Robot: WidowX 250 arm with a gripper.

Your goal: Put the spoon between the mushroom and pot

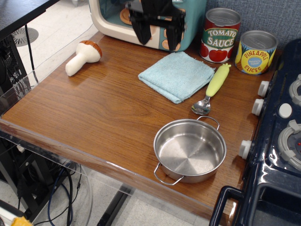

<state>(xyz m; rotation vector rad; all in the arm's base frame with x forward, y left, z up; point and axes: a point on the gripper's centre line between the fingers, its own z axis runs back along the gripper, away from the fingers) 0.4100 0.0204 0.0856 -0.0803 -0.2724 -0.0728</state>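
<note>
The spoon needs to go between the mushroom (83,57) and the pot. My gripper will grab the spoon by its yellow-green handle (218,80) next.
The spoon (213,88) lies on the table right of the cloth, its yellow-green handle pointing away and its metal bowl toward the pot. The steel pot (190,150) stands empty near the front edge, just in front of the spoon. The mushroom (83,57) lies on its side at the far left. My gripper (157,35) hangs at the back over the table's far edge, in front of the toy oven. Its two black fingers are spread apart and hold nothing. It is well away from the spoon.
A folded light-blue cloth (177,75) lies mid-table beside the spoon. A toy oven (110,19) stands at the back. A tomato sauce can (220,35) and a pineapple can (255,52) stand back right. A toy stove (282,122) borders the right side.
</note>
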